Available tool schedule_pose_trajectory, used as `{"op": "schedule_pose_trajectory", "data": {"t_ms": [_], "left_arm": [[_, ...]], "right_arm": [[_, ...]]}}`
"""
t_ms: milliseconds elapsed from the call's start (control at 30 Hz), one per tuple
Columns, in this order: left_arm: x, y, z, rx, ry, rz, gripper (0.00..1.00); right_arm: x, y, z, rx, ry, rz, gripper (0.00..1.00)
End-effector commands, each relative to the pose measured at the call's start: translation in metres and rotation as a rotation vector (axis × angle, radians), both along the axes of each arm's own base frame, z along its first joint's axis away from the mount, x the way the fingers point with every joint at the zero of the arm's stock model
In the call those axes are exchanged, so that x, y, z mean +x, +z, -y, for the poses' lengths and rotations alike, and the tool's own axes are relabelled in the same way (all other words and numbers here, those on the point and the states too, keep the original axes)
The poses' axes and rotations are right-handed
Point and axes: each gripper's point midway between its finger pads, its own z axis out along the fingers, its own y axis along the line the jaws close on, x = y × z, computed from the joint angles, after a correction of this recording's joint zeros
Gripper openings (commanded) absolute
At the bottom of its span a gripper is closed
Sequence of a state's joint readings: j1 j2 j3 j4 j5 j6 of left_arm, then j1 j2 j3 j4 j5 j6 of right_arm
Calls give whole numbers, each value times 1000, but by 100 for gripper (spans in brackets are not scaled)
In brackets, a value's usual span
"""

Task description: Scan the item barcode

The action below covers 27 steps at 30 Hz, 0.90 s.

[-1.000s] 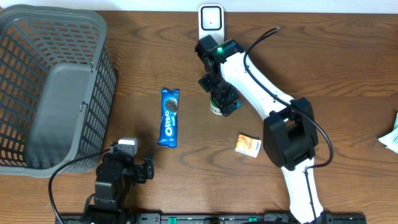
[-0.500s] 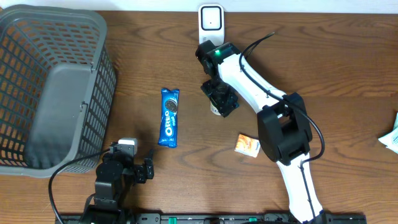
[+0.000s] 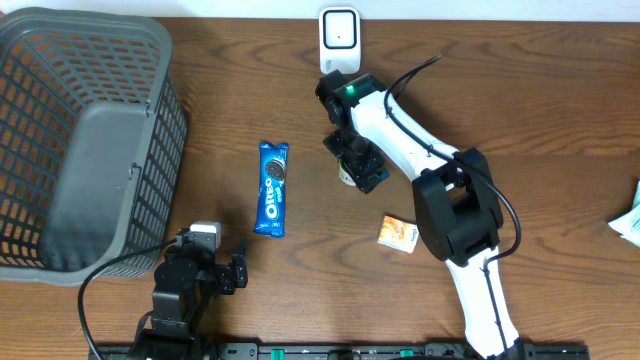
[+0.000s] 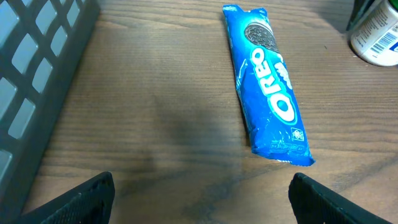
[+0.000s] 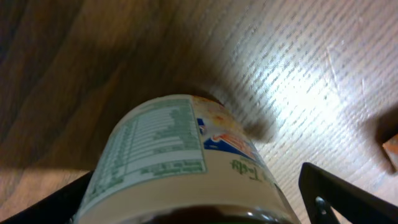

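My right gripper should close on the jar's labelled body point(image 3: 347, 174) point(image 5: 188, 163) now, because the jar's body is between my right gripper's open fingers.
A small jar point(image 5: 180, 155) with a white nutrition label stands on the table, mostly hidden under my right gripper point(image 3: 358, 165) in the overhead view. In the right wrist view the jar fills the space between the fingers of the right gripper point(image 5: 199, 199); a gap shows beside the right finger point(image 5: 336, 193), so the jaws are open around it. The white scanner point(image 3: 340, 35) stands at the table's far edge, just behind that arm. My left gripper point(image 4: 202, 199) rests open near the front edge, nothing between its fingers. The jar point(image 4: 376, 37) also shows in the left wrist view, top right.
A blue Oreo pack point(image 3: 272, 188) lies left of the jar, and the Oreo pack point(image 4: 267, 81) is ahead of the left gripper. A small orange box point(image 3: 398, 233) lies front right. A grey mesh basket point(image 3: 80, 140) fills the left side. A white item point(image 3: 630, 222) pokes in at the right edge.
The right arm's elbow has swung left and its gripper has shifted slightly over the jar. The left arm has not moved.
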<state>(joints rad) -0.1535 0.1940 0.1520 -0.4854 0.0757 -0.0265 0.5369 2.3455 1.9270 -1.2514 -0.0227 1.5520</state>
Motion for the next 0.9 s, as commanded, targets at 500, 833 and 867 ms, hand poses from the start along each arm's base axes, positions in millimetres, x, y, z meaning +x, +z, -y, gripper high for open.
{"op": "schedule_pose_trajectory", "data": {"t_ms": [500,833,867], "left_arm": [[-1,-6,-1,1,6,-8,90],[-1,-6,-1,1,6,-8,90],[-1,-6,-1,0,6,-8,90]], "right_arm": [[-13,-11,1,103,459,-83,59],[-22,33,8,296,721,-144,59],[-24,41,8,324,736,-148,60]]}}
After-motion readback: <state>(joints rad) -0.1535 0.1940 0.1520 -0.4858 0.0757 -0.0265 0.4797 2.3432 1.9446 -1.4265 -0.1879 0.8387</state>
